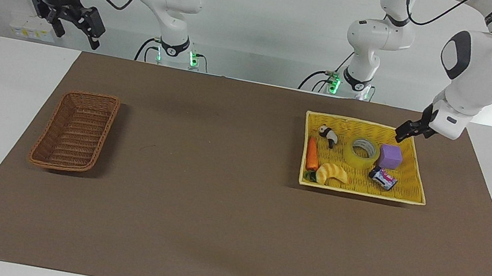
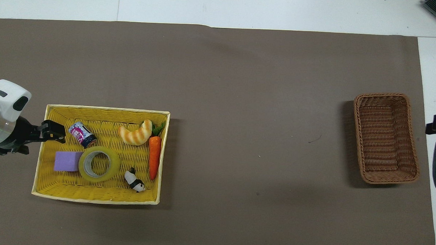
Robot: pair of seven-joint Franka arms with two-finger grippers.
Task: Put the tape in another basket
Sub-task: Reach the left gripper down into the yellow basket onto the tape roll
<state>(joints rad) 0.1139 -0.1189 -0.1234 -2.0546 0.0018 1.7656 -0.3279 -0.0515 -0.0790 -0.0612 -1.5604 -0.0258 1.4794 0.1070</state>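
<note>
Next, my left gripper grips the tape roll by its ring side (image 2: pixel 98 150), since the roll is wide across but its open hole (image 2: pixel 100 164) leaves a narrow band of tape.
The yellow tape roll (image 1: pixel 363 152) lies flat in the yellow tray basket (image 1: pixel 360 122), between a purple cube and a panda toy; it also shows in the overhead view (image 2: pixel 99 163). My left gripper (image 1: pixel 404 131) hangs over the tray's corner at the left arm's end, above the rim and apart from the tape; it also shows in the overhead view (image 2: pixel 55 133). The dark-brown wicker basket (image 1: pixel 75 130) is empty at the right arm's end of the table, as the overhead view (image 2: pixel 386 137) also shows. My right gripper (image 1: pixel 78 27) waits raised and open near that end.
The tray (image 2: pixel 106 108) also holds a purple cube (image 1: pixel 390 156), a small can (image 1: pixel 382 178), a croissant toy (image 1: pixel 332 173), a carrot (image 1: pixel 312 154) and a panda toy (image 1: pixel 328 135). A brown mat (image 1: pixel 214 203) covers the table between the two baskets.
</note>
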